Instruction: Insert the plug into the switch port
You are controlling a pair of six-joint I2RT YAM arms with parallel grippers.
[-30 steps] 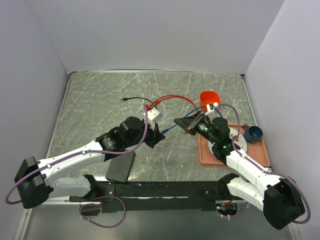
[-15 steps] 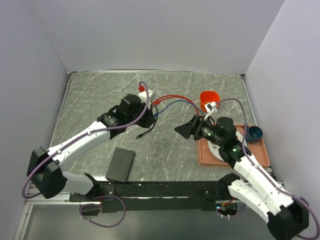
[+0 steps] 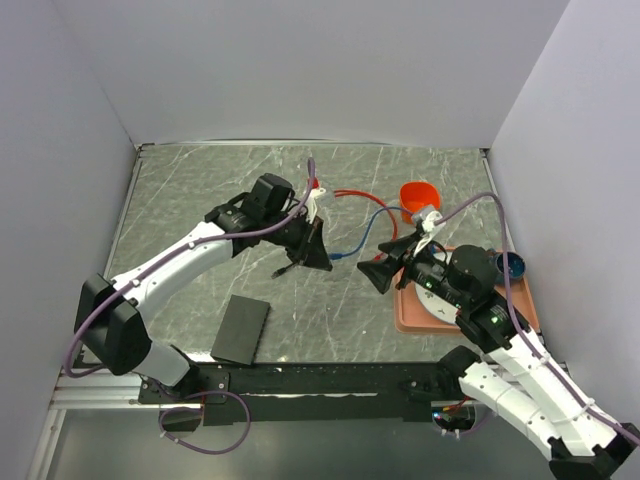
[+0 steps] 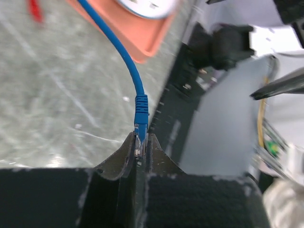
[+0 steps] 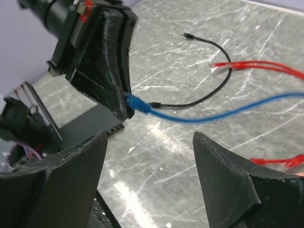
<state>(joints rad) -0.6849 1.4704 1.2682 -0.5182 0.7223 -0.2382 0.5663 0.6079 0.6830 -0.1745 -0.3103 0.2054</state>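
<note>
I should grip the plug by its ribbed blue cable end (image 3: 337,256) (image 5: 138,104) with my right gripper next. The plug's clear tip then stays free to go into the switch port.
My left gripper (image 3: 314,248) hangs above the middle of the table, shut on the plug (image 4: 140,108), the blue end of a blue cable (image 3: 372,228). The plug's clear tip is pinched between the left fingertips (image 4: 138,138), and the cable runs off toward the tray. My right gripper (image 3: 384,271) stands open just right of the plug, with nothing between its fingers (image 5: 149,137). In the right wrist view the plug (image 5: 138,103) shows past those fingers. The switch, a flat black box (image 3: 241,329), lies near the front edge, left of both grippers. Its port does not show clearly.
A salmon-pink tray (image 3: 407,314) with a white plate sits under the right arm, a dark blue cup (image 3: 508,266) at its far corner. An orange cup (image 3: 418,194) stands behind it. Red cables (image 3: 350,193) and a black cable (image 5: 209,95) lie loose on the marble top.
The right gripper has opened and drawn back from the plug. The left gripper, keeping hold of the plug, swung toward the back left and has now come right, toward the right gripper.
</note>
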